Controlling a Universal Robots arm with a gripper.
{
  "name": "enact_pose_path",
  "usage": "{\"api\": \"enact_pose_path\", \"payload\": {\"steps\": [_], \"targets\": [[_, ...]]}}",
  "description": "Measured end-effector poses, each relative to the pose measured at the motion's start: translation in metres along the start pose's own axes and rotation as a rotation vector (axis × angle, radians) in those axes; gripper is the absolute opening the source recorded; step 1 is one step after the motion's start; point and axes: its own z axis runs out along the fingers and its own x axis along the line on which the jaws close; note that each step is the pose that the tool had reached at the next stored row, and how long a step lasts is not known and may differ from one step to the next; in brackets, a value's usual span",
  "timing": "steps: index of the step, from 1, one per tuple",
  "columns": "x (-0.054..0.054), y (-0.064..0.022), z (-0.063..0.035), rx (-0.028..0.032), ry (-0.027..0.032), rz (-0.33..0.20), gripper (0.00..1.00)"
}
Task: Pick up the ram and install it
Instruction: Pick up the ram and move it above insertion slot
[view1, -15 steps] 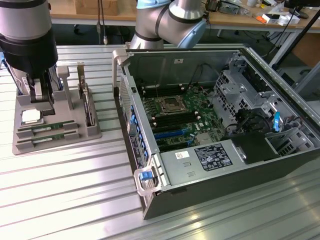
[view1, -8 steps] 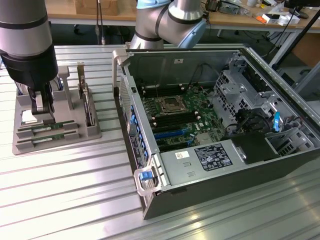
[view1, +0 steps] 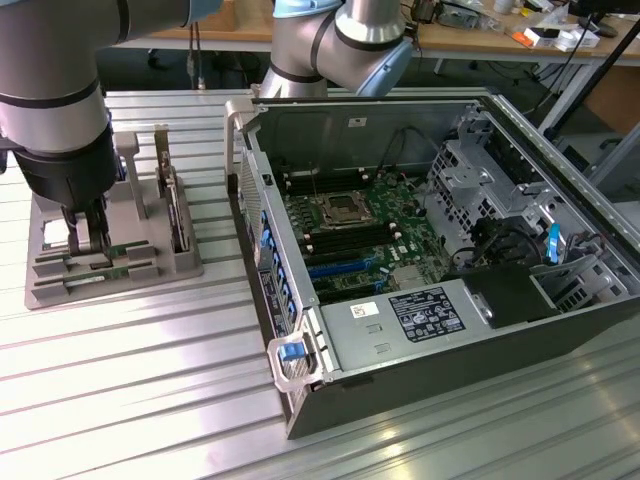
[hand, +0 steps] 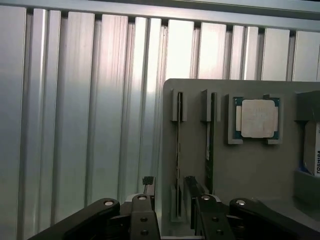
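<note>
I need to install the ram stick in the motherboard's memory slots, so I should first grab the stick around the middle of its length with my gripper.
Two ram sticks stand on edge in slots of a grey holder tray. In the wrist view one ram stick runs between my fingertips, and the other stands beside it. My gripper hangs low over the tray at the exterior view's left. It is open, with one finger on each side of the nearer stick and nothing gripped. In the exterior view, green ram edges show next to the fingers. The open computer case holds the motherboard with its memory slots.
On the same tray sit a square silver CPU chip and an upright hard drive. The ribbed aluminium table surrounds tray and case. A second arm segment hangs above the case's back wall.
</note>
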Motion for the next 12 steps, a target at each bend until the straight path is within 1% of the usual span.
{"api": "enact_pose_path", "payload": {"steps": [1,9,10,12], "targets": [[0.0,0.0004,0.0031,0.0001,0.0,0.0,0.36],[0.001,0.0011,0.0175,0.0001,0.0,-0.001,0.36],[0.001,0.0012,0.0199,-0.0001,0.0001,-0.002,0.36],[0.001,0.0026,0.0286,0.0,0.0001,-0.004,0.36]]}}
